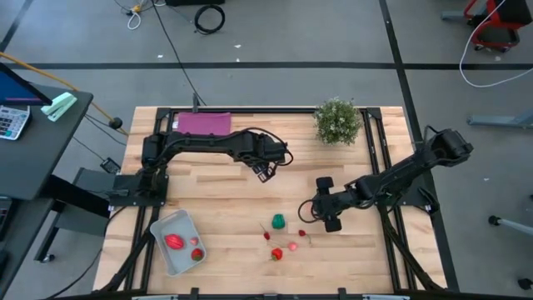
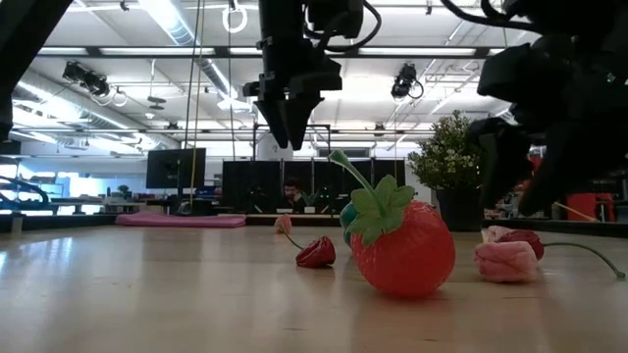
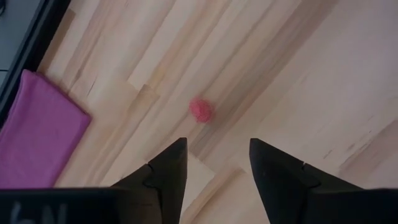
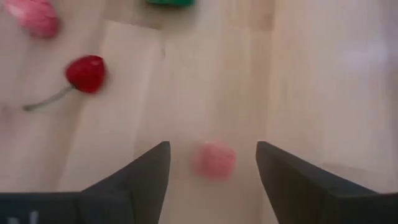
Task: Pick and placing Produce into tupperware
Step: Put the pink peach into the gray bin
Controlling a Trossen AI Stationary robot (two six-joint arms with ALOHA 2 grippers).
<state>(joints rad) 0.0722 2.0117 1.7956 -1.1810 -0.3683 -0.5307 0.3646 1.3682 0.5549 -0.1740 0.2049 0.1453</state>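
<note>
I need to place the pink piece in the tupperware, so next I should grab it with my right gripper by its small body (image 4: pixel 215 160).
The tupperware (image 1: pixel 185 221) sits flat at the table's near left with two red pieces (image 1: pixel 173 242) inside. More produce lies near the middle of the near edge: a green piece (image 1: pixel 277 222), a strawberry (image 1: pixel 276 254) (image 2: pixel 402 247), two cherries (image 4: pixel 85 73) and pink bits (image 2: pixel 505 261). My left gripper (image 1: pixel 265 171) (image 3: pixel 214 152) hangs open above the table, over a small pink raspberry-like piece (image 3: pixel 201 109). My right gripper (image 1: pixel 325 204) (image 4: pixel 212 149) is open and low, its fingers on either side of a pink piece (image 4: pixel 214 159) without touching it.
A purple sheet (image 1: pixel 202 123) (image 3: pixel 37 134) lies at the far edge, left of centre. A bushy potted plant (image 1: pixel 337 121) (image 2: pixel 446 152) stands at the far right. Bare wood stretches between the tupperware and the loose produce.
</note>
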